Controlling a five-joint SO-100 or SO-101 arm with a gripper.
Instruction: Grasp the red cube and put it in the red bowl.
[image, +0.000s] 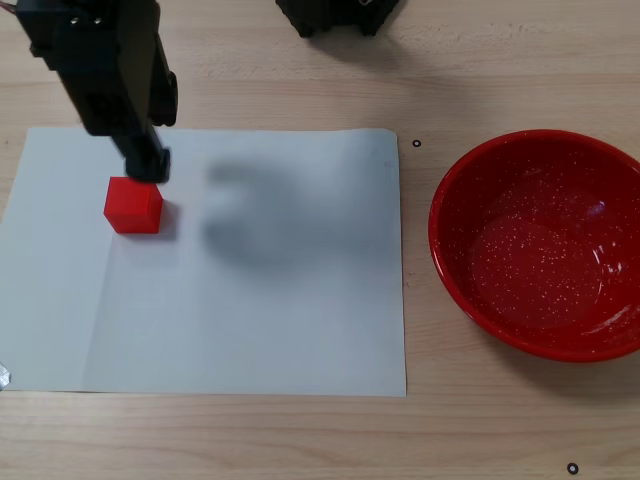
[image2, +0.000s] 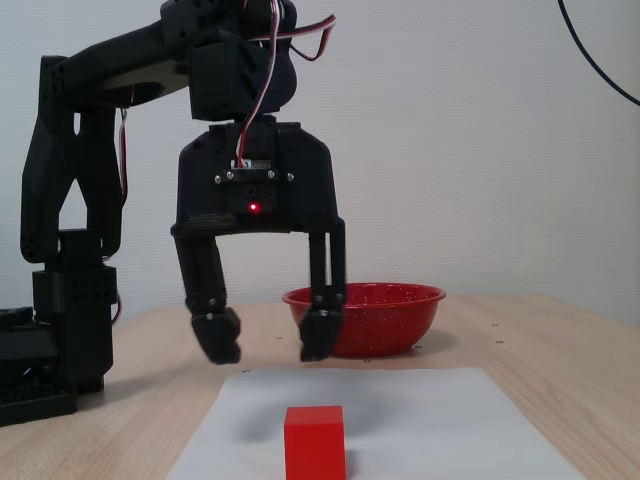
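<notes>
My gripper will grab the red cube (image: 132, 205) by its opposite sides next and pick it up. Then I will place it in the red bowl.
The red cube (image: 132, 205) lies on the left part of a white paper sheet (image: 280, 310). In the low fixed view the cube (image2: 315, 440) is at the front, nearer the camera than the fingers. My gripper (image2: 268, 345) is open and empty, its fingertips hanging a little above the paper just behind the cube. From above, my gripper (image: 140, 140) sits just past the cube's top edge, and the arm hides one finger. The red bowl (image: 455, 190) stands empty on the table at the right; in the low view the bowl (image2: 400, 320) is behind the gripper.
The paper (image2: 430, 420) covers the wooden table's left and middle. My arm's black base (image: 335, 15) is at the top edge and stands at the left in the low view (image2: 55, 370). Small black marks dot the table near the bowl (image: 417, 143).
</notes>
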